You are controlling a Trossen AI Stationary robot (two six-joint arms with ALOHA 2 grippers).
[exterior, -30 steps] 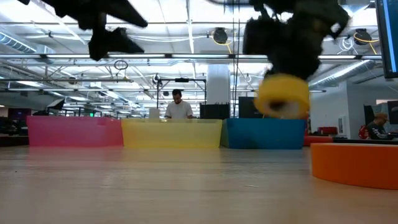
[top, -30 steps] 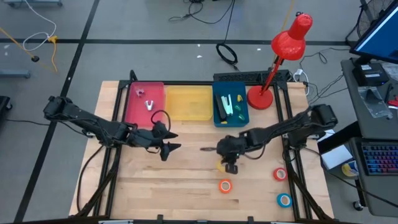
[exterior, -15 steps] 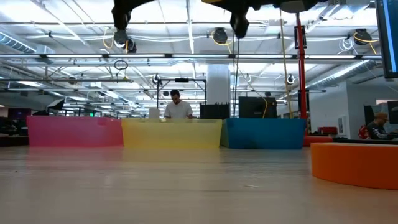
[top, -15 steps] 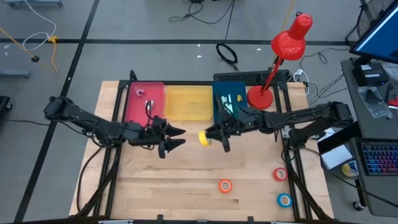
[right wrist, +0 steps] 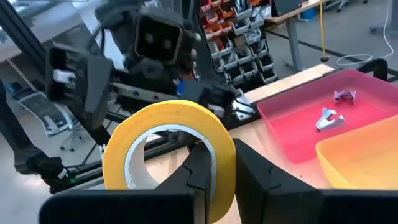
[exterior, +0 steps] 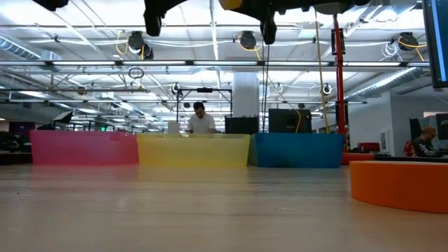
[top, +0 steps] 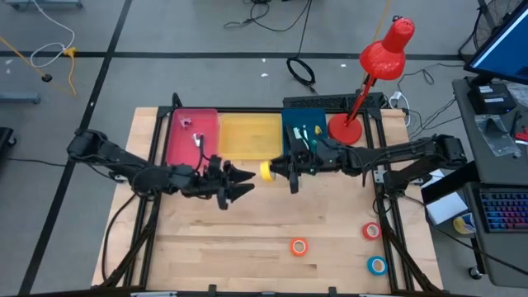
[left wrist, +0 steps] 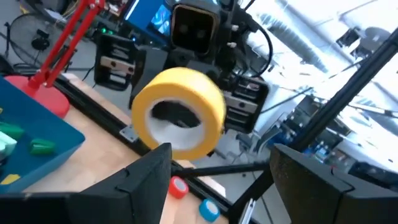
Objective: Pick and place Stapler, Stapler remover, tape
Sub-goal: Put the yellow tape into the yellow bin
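Observation:
Next, the left gripper grabs the yellow tape roll by its ring side (top: 266, 171) to fill the yellow bin (top: 250, 136) with tape.
A yellow tape roll (top: 266, 172) hangs in the air just in front of the yellow bin (top: 250, 136), with my right gripper (top: 277, 170) shut on it. It also shows large in the left wrist view (left wrist: 180, 112). Facing it from the left, a short gap away, my left gripper (top: 241, 183) is open and holds nothing. An orange roll (top: 298, 246), a red roll (top: 371, 231) and a blue roll (top: 376, 265) lie flat on the table at the near right. Small metal staple removers (right wrist: 328, 117) lie in the pink bin (top: 191, 136). My right gripper pinches the yellow roll's wall (right wrist: 221, 163), with one finger (right wrist: 198, 167) inside the ring's hole and the other outside. The fingers come level from the table's right side. The roll is lifted clear of the table and stands on edge, its hole facing the table's left.
A blue bin (top: 290, 153) at the back holds green and yellow items. A red desk lamp (top: 363, 82) stands at the far right corner. The wooden table between the arms and the near edge is bare except for the three rolls at the right.
My right gripper has risen from the table with the yellow roll, tipped from pointing down to level, and moved toward the far edge and left, up to the yellow bin's front. My left gripper has tipped up to about level and moved a little toward the right.

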